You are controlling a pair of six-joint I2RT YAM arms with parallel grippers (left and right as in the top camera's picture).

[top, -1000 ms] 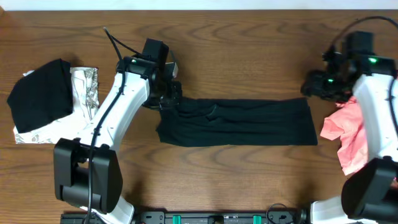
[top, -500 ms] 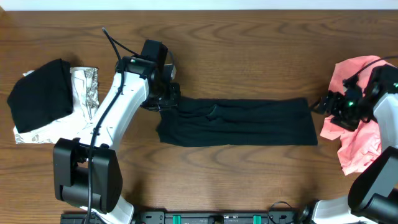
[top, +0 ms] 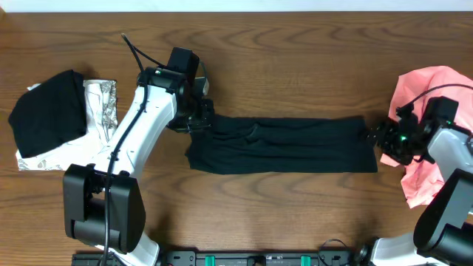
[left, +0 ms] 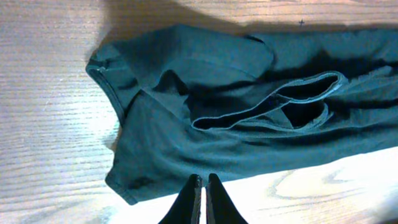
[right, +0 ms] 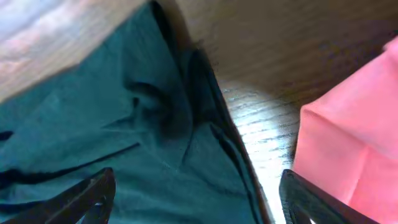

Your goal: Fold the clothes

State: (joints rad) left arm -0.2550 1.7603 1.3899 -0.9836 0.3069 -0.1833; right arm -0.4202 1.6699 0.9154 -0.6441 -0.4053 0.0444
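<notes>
I need to grab the black T-shirt (top: 281,144) next with my right gripper, by the end of the strip (top: 369,151) beside the salmon-pink garment, to fold the shirt over end to end.
The clothes on the table centre are a black T-shirt (top: 281,144), lying as a long flat strip. My left gripper (top: 199,120) is at its left end, shut, with its tips (left: 200,185) at the shirt's (left: 217,106) near edge and nothing visibly pinched. At the strip's right end my right gripper (top: 375,138) stands wide open. In the right wrist view its fingers (right: 93,196) straddle the edge of the black fabric (right: 124,137), with the gripper's middle (right: 199,202) over the cloth.
A salmon-pink garment (top: 432,111) lies crumpled at the right edge, just beside my right gripper and showing in its wrist view (right: 354,137). At far left another black garment (top: 48,111) rests on a white-grey patterned one (top: 100,103). Bare wooden table (top: 295,66) surrounds the strip.
My right arm swung down from the far right corner to the shirt's right end and its jaws widened. The pink garment came further into view. The left arm stayed put.
</notes>
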